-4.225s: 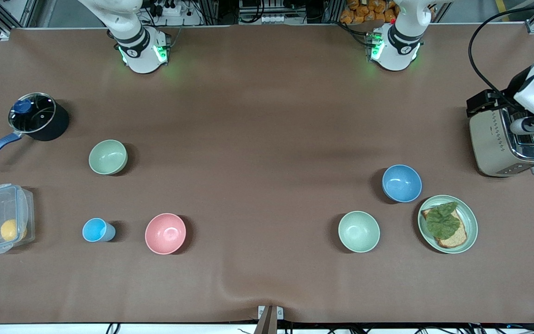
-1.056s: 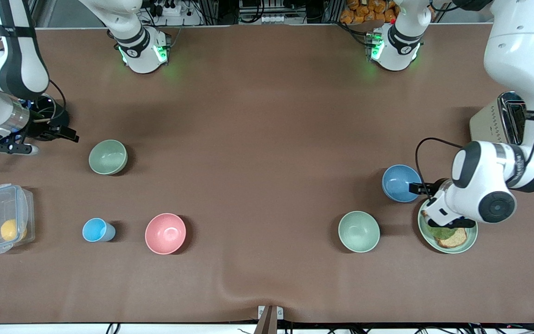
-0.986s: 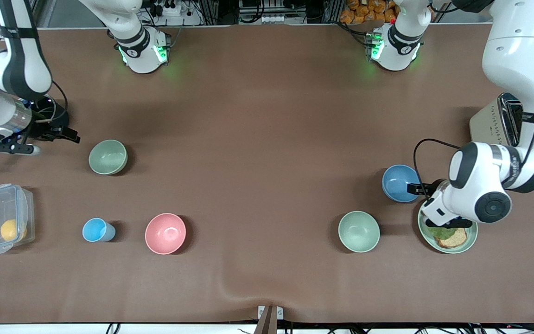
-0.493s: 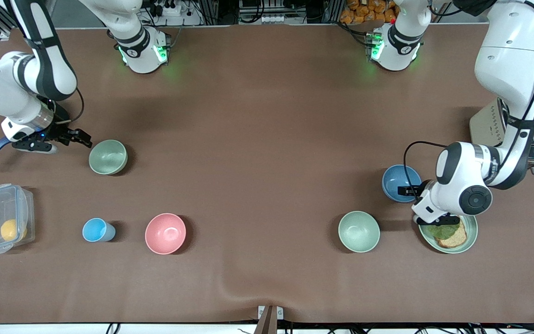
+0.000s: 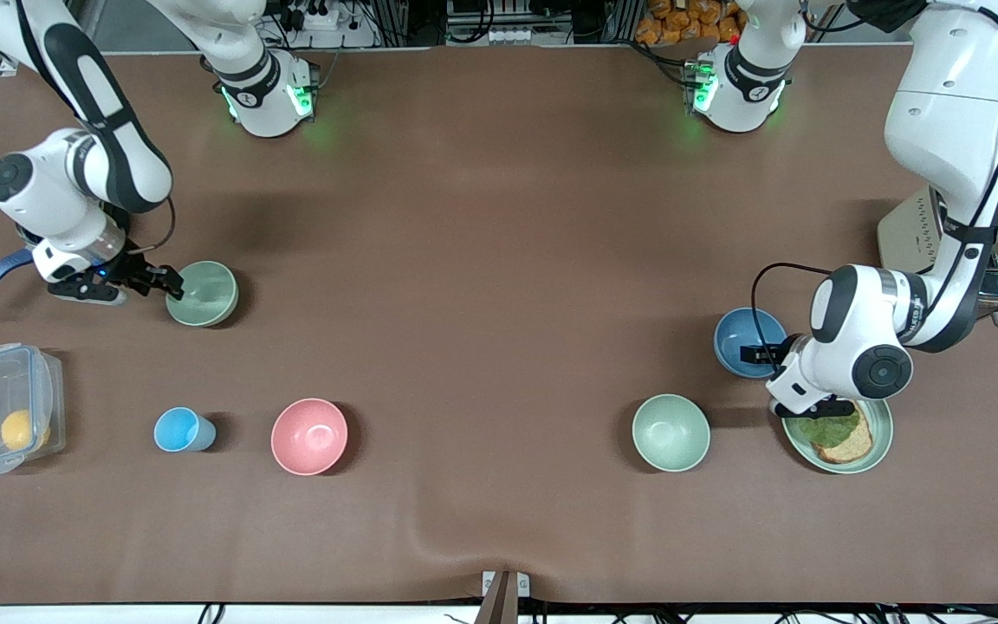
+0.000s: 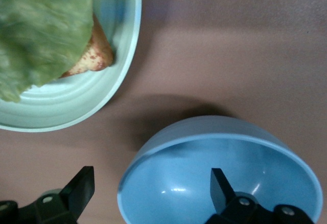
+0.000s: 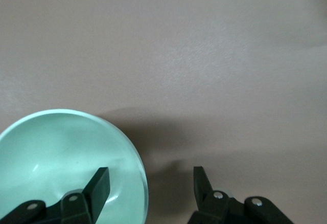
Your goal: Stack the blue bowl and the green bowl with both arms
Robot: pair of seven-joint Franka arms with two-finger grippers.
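I need to close my left gripper now, because my fingers are on either side of the blue bowl's rim and would hold the blue bowl (image 5: 737, 338).
The blue bowl (image 5: 737, 338) stands upright toward the left arm's end of the table. My left gripper (image 5: 763, 355) is open at its rim beside the plate. In the left wrist view (image 6: 150, 191) one finger is inside the blue bowl (image 6: 219, 162) and one is outside. The green bowl (image 5: 209, 295) stands upright toward the right arm's end. My right gripper (image 5: 168, 286) is open at its rim. In the right wrist view (image 7: 150, 183) one finger is over the inside of the green bowl (image 7: 51, 157) and one is outside it.
A mint bowl (image 5: 670, 432) and a green plate (image 5: 887, 433) with bread and lettuce lie nearer the camera than the blue bowl. A toaster (image 5: 906, 238) stands at the left arm's end. A pink bowl (image 5: 309, 436), a light-blue cup (image 5: 178, 430) and a clear box (image 5: 5, 407) lie nearer the camera than the green bowl.
Both arms have come into view and lowered. My right gripper moved to the green bowl's rim. My left gripper came down to the blue bowl's rim. The bowls have not moved.
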